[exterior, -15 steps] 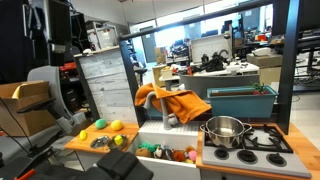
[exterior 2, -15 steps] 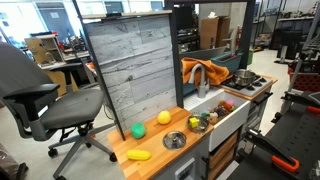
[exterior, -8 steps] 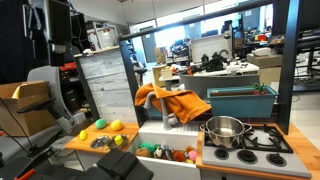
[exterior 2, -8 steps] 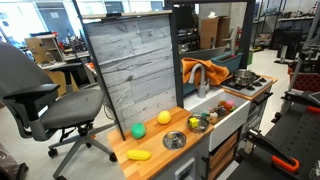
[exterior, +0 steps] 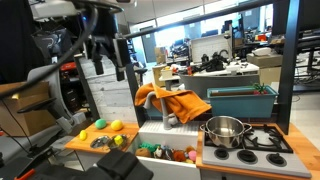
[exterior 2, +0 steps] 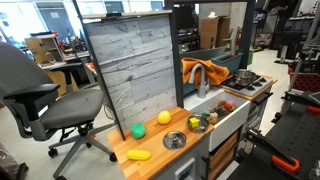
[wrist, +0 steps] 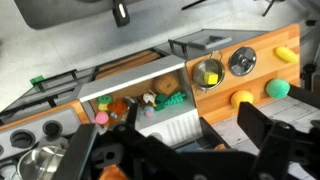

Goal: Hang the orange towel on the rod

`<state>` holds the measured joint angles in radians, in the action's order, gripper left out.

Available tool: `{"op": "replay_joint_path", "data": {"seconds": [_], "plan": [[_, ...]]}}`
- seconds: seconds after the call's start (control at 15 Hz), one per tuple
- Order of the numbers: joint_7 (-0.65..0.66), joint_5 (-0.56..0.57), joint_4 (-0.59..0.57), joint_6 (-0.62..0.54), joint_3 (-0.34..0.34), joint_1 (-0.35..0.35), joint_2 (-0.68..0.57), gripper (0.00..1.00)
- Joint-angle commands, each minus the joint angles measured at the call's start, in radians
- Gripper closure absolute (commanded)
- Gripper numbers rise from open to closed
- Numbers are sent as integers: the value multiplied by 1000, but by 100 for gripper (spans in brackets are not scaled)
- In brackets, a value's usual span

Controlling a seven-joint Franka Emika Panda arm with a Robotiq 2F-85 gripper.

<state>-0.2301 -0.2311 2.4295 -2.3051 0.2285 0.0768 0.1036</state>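
My gripper will next grab the orange towel (exterior: 176, 103) near one edge, off the faucet. The rest of the towel then hangs free to drape over the rod.
The orange towel (exterior: 176, 103) lies rumpled and draped over the grey faucet behind the white sink; it also shows in the other exterior view (exterior 2: 198, 70). In the wrist view only orange scraps of it (wrist: 113, 172) show behind the black fingers. My gripper (exterior: 102, 58) hangs high up and off to the side of the toy kitchen, well clear of the towel. In the wrist view the gripper (wrist: 172, 130) is open and empty, its fingers spread wide. I cannot pick out the rod for certain.
A steel pot (exterior: 225, 127) (exterior 2: 243, 76) stands on the toy stove (exterior: 258, 141) beside the sink. Yellow and green toy fruits (exterior: 108, 125) (exterior 2: 150, 123) and a small bowl (exterior 2: 174, 139) lie on the wooden counter. A grey plank board (exterior 2: 135, 65) stands behind it. An office chair (exterior 2: 48, 100) is nearby.
The arm and gripper have swung further into an exterior view at the upper part of the picture, where they already showed at the left before. The towel, pot and fruits have not moved.
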Motion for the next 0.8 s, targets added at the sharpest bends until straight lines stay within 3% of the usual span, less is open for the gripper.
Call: {"op": "replay_joint_path", "data": {"seconds": [0.0, 0.2, 0.33, 0.53, 0.73], "plan": [[-198, -169, -163, -208, -30, 4, -251, 0], [-409, -341, -324, -348, -132, 74, -423, 0], [-468, -373, -451, -409, -208, 138, -542, 0], [-413, -283, -628, -443, -255, 187, -713, 0], [-328, -156, -800, -439, -256, 190, -871, 0]]}}
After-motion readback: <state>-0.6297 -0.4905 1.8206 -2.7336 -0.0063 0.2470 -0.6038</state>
